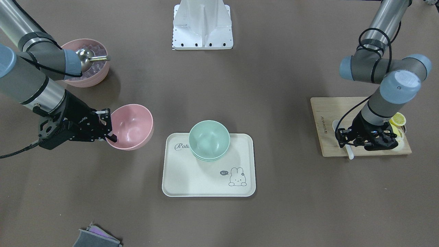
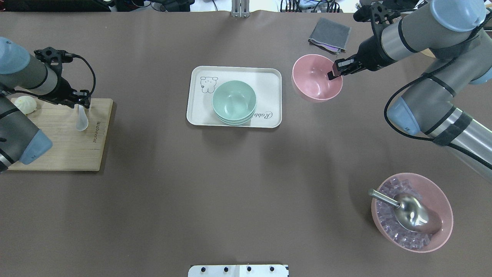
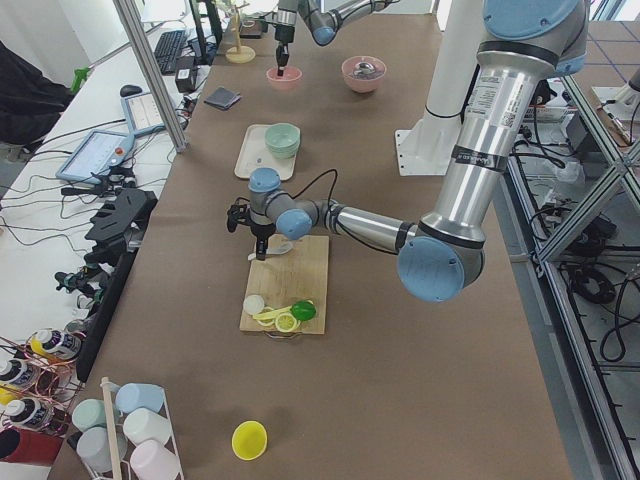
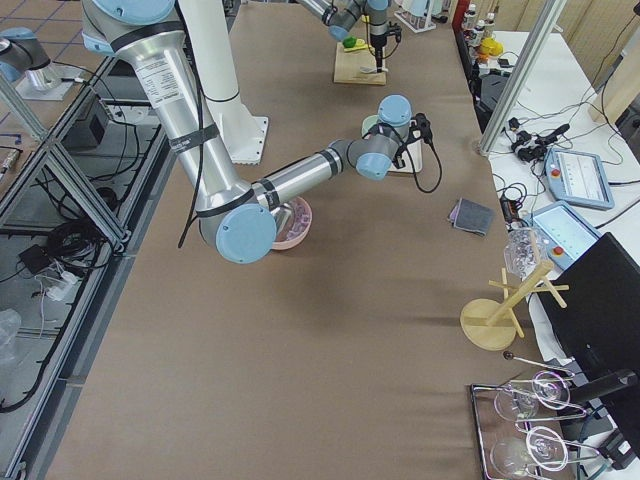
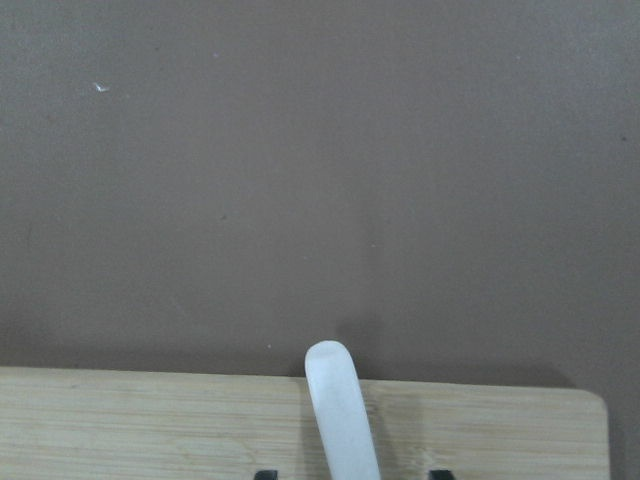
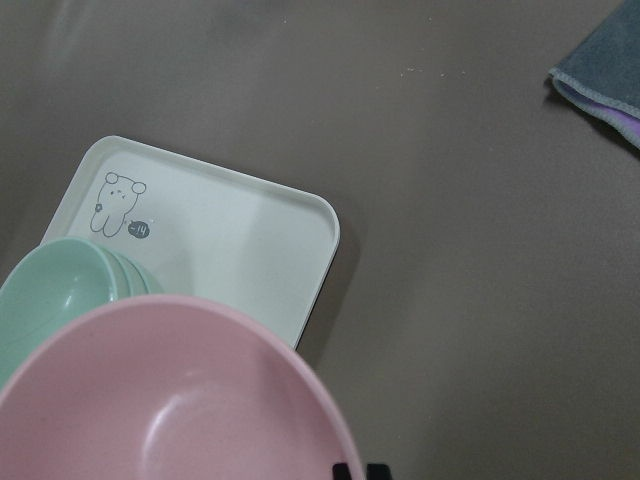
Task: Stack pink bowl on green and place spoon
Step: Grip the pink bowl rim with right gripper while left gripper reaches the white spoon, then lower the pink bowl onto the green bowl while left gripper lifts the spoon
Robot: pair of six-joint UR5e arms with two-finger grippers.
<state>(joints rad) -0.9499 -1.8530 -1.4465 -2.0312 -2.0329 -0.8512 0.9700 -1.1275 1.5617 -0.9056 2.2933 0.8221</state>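
I need to place the spoon point(image 1: 335, 126) in the stacked bowls, so next I should grab the white spoon by its handle point(image 1: 350, 152) with my left gripper.
My right gripper point(image 1: 109, 132) point(image 2: 335, 72) is shut on the near rim of the empty pink bowl point(image 1: 132, 127) point(image 2: 316, 79) point(image 6: 170, 400) and holds it tilted, a little above the table, to the right of the tray. The green bowls point(image 1: 209, 139) point(image 2: 233, 100) point(image 6: 50, 300) sit stacked on the white tray point(image 1: 192, 178) point(image 2: 265, 80) point(image 6: 240, 230). My left gripper point(image 2: 82, 104) point(image 1: 347, 145) is open, its fingers either side of the handle of the white spoon point(image 2: 81, 121) point(image 5: 340, 420) point(image 1: 335, 126), which lies on the wooden board point(image 2: 69, 146) point(image 1: 329, 106) point(image 5: 150, 420).
A second pink bowl point(image 2: 447, 215) point(image 1: 99, 77) with ice cubes and a metal scoop point(image 2: 411, 211) stands near the robot's right. A grey cloth point(image 2: 329, 34) point(image 1: 96, 238) point(image 6: 600, 80) lies at the far side. Lemon slices point(image 1: 398, 119) and a bun point(image 2: 26, 104) are on the board.
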